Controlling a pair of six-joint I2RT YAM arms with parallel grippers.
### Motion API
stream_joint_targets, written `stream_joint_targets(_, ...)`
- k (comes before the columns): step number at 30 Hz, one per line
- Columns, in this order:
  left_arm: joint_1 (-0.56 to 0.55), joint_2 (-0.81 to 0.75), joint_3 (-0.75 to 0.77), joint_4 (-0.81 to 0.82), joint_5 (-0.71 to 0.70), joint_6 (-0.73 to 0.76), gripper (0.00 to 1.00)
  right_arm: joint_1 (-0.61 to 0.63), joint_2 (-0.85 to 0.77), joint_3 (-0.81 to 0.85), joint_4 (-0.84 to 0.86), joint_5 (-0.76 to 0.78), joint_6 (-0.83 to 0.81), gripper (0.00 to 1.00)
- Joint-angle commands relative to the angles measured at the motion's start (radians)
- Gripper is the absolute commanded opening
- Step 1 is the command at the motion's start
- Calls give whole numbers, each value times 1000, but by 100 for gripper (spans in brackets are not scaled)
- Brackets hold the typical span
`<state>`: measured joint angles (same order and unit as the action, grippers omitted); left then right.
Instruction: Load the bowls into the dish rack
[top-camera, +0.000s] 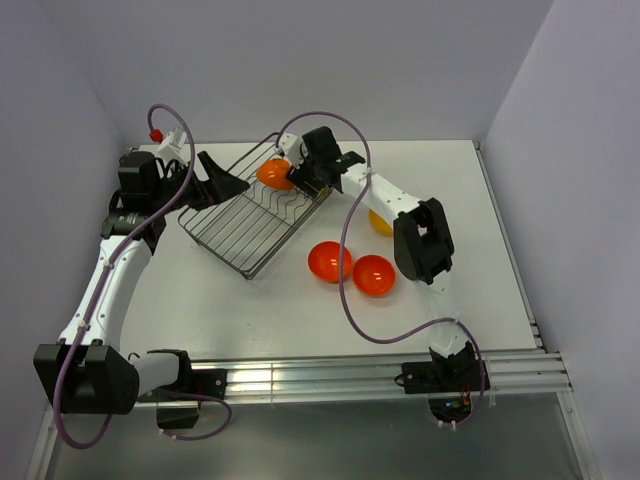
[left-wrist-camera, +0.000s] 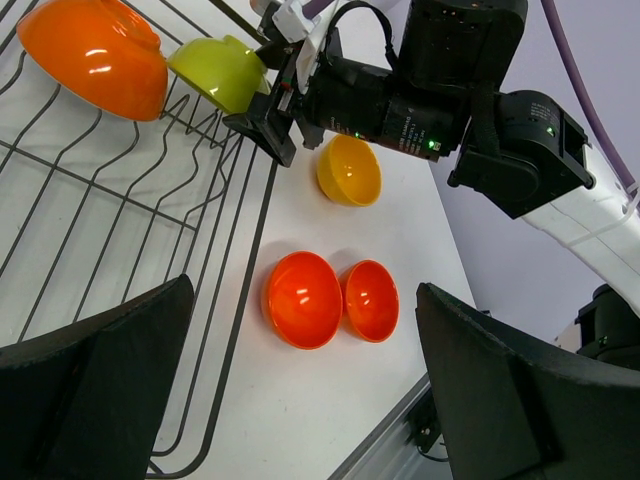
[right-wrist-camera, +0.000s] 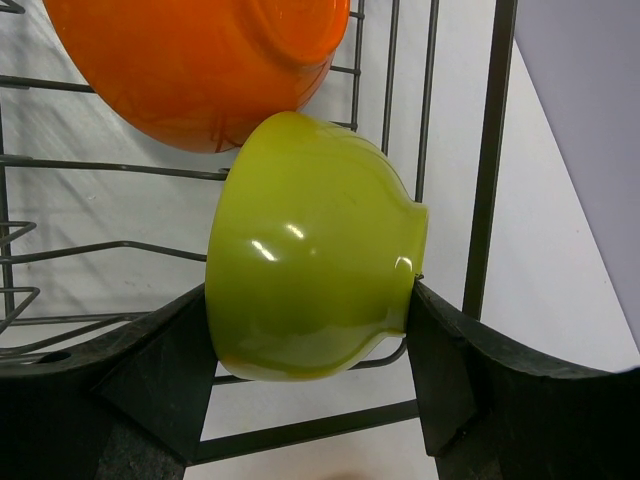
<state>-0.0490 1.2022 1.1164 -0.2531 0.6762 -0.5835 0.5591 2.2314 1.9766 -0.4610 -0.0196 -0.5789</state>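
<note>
My right gripper should open now, since the lime green bowl (right-wrist-camera: 310, 250) is sitting on its side among the rack's wires, up against the orange-red bowl.
The dish rack (top-camera: 235, 225) stands at the back left of the table. An orange-red bowl (top-camera: 272, 173) lies on its side at the rack's far end; it also shows in the left wrist view (left-wrist-camera: 95, 55) and the right wrist view (right-wrist-camera: 200, 60). My right gripper (right-wrist-camera: 305, 305) is shut on the lime green bowl (right-wrist-camera: 310, 250), holding it on its side inside the rack beside the orange-red bowl. My left gripper (left-wrist-camera: 300, 400) is open and empty over the rack's near-left edge (left-wrist-camera: 240, 300). Two red-orange bowls (top-camera: 329, 261) (top-camera: 373, 274) and a yellow-orange bowl (left-wrist-camera: 350, 168) sit upright on the table.
The right arm (top-camera: 420, 240) reaches across the table and partly hides the yellow-orange bowl in the top view. Purple cables (top-camera: 345, 290) loop over the table. Grey walls close in the back and both sides. A metal rail (top-camera: 330, 375) runs along the near edge.
</note>
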Motion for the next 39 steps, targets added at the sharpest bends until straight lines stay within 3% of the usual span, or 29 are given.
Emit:
stream_joint_targets(1,6,-18,-3,12,22,36,99,19,-12,13,16,18,-35,23)
stream_joint_targets(6,11,-29,-12,5,19,51,99,28,-16,-1,28,50,-39,42)
stream_joint_targets(13,14,-33,-21,6,23,56,100,41,-36,-9,21,47,-47,46)
stream_joint_targets(21,18,-35,-21,6,29,57,99,45,-61,-22,7,61,-53,62)
stream_joint_targets(23,18,-36,-24,6,31,56,99,45,-68,-30,7,60,-52,74)
stream_joint_targets(28,18,-38,-26,9,34,51,99,48,-92,-30,5,41,-32,78)
stream_joint_targets(30,18,-39,-26,8,34,53,99,48,-95,-24,-1,37,-19,94)
stream_joint_targets(39,18,-39,-24,12,39,45,99,51,-128,-2,-39,-25,2,96)
